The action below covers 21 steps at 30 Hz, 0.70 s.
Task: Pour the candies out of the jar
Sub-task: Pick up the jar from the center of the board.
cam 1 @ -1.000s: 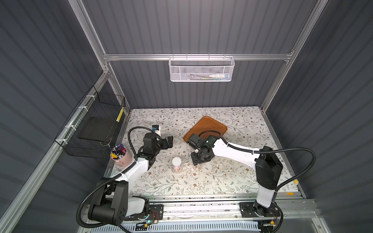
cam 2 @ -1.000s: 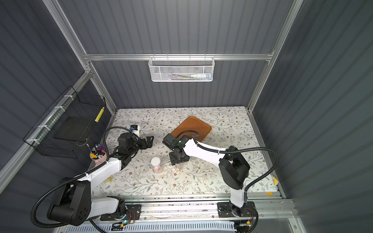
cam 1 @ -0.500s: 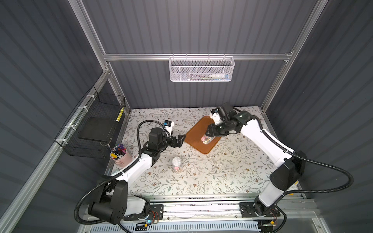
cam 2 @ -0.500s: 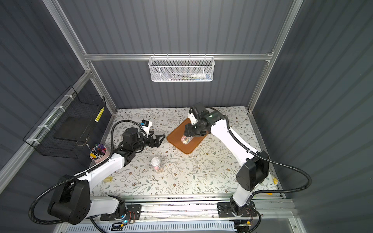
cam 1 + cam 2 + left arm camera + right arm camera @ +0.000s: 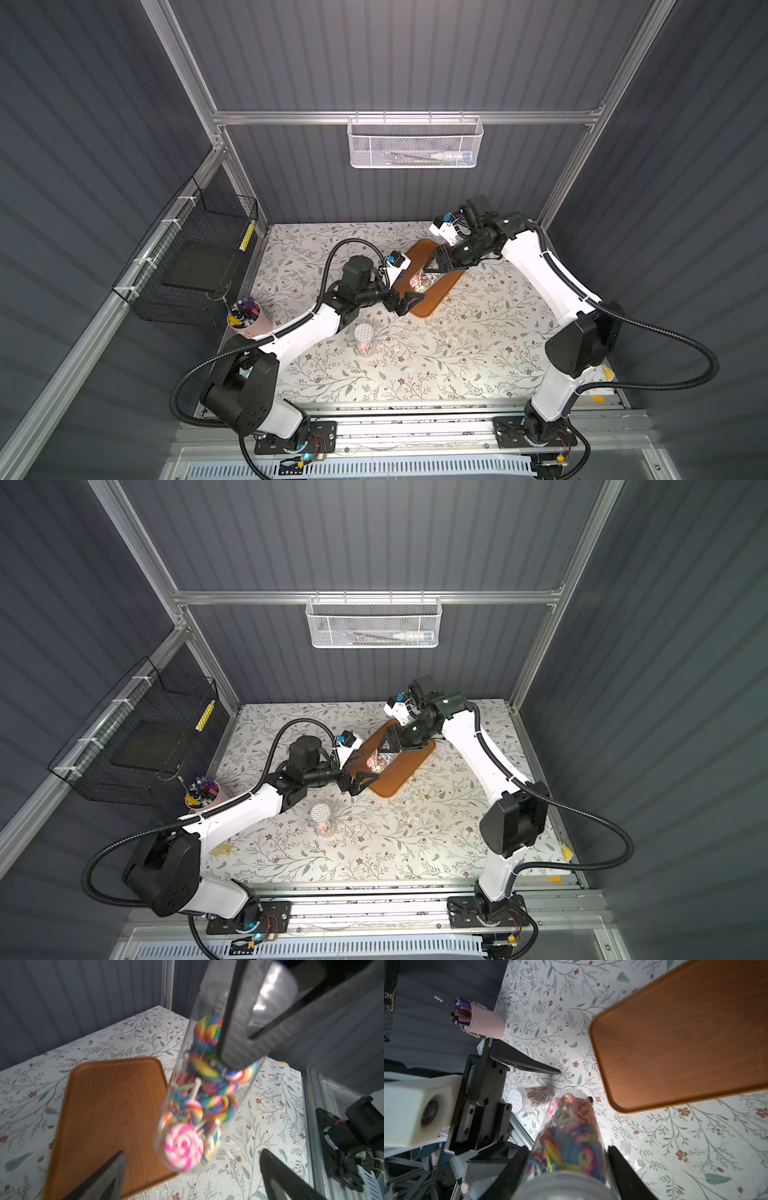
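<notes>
My left gripper grabs the clear jar around its lower end next, since this leaves the lid free to open and pour the candies.
My right gripper is shut on a clear jar, held tilted in the air above the brown tray. The candies, swirled pink, blue and rainbow lollipops on white sticks, all lie inside the jar. No candy is on the tray. My left gripper stands wide open just below the jar's lower end, at the tray's near left edge, touching nothing.
A second small jar with a white lid stands on the floral table in front of the tray. A pink cup of marker pens sits at the left edge, below a black wire basket.
My right arm has lifted the jar from the table's front middle and carried it back over the tray. My open left gripper has moved right, to just under the jar.
</notes>
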Motion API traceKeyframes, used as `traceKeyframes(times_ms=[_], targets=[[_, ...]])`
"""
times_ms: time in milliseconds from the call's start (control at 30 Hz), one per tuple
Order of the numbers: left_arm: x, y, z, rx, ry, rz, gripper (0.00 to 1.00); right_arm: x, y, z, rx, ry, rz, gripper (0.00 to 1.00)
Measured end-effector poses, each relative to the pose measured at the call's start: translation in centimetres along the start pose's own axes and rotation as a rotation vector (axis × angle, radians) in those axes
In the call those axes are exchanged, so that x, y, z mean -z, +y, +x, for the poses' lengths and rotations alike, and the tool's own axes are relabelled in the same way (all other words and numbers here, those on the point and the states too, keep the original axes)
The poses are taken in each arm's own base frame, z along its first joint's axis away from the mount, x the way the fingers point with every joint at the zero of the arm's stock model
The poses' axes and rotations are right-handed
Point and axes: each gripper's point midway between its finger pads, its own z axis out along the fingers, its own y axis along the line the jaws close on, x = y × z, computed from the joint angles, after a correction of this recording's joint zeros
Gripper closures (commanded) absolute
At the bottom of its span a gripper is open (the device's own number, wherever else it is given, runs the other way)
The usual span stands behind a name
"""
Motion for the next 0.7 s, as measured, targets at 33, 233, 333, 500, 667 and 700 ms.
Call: traceKeyframes(times_ms=[33,233,333,500,667,700], targets=[[-0.2,-0.1,-0.5,-0.014,-0.009,0.014,0.00,0.0,0.3,0.2,0.005,0.007,-0.021,0.56],[-0.7,-1.2,-0.9,-0.044,-0.013,0.073,0.02,-0.5,1.3,1.1,0.014,0.039,-0.107,0.56],[-0.9,-1.2,-0.6,-0.044,-0.006,0.079,0.04,-0.9,1.7,1.6,0.003,0.055,-0.144,0.56],[-1.0,-1.2,-0.5,-0.057,-0.006,0.083,0.18,-1.3,1.8,1.8,0.000,0.058,-0.170,0.55],[-1.3,-1.4,-0.2,-0.056,0.010,0.106,0.38,-1.6,1.7,1.5,0.005,0.046,-0.177,0.56],[-1.4,-1.4,-0.1,-0.057,0.013,0.110,0.38,-1.6,1.6,1.5,0.006,0.043,-0.176,0.56]])
